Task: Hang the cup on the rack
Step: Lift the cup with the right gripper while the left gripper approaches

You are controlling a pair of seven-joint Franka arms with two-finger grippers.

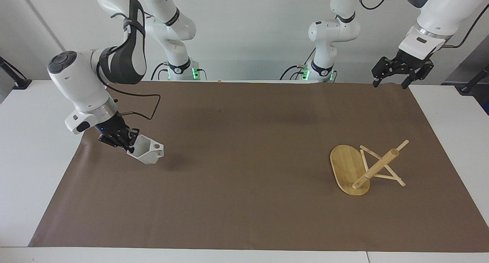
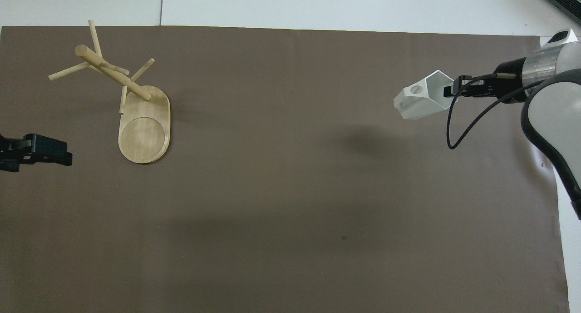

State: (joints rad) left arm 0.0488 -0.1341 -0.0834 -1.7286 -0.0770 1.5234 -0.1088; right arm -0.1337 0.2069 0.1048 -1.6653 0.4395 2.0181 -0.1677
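Observation:
The left gripper grabs the cup by its handle end [image 2: 407, 101] next, which sticks out free, since my right gripper already holds the cup's rim.
The white faceted cup [image 1: 147, 151] hangs tilted above the brown mat at the right arm's end of the table, with its shadow on the mat below. My right gripper [image 1: 121, 140] is shut on its rim; the handle with the round hole points away from the fingers. The pair also shows in the overhead view, the cup [image 2: 420, 101] and the gripper [image 2: 454, 91]. The bamboo rack [image 1: 376, 167] stands on its oval base [image 1: 345, 165] at the left arm's end, also seen from overhead [image 2: 113, 72]. My left gripper [image 1: 402, 73] is open and empty, waiting in the air over the mat's corner by its base.
The brown mat [image 1: 248, 186] covers most of the white table [image 1: 30, 141]. The left gripper's tips [image 2: 38, 148] show at the overhead view's edge, nearer to the robots than the rack.

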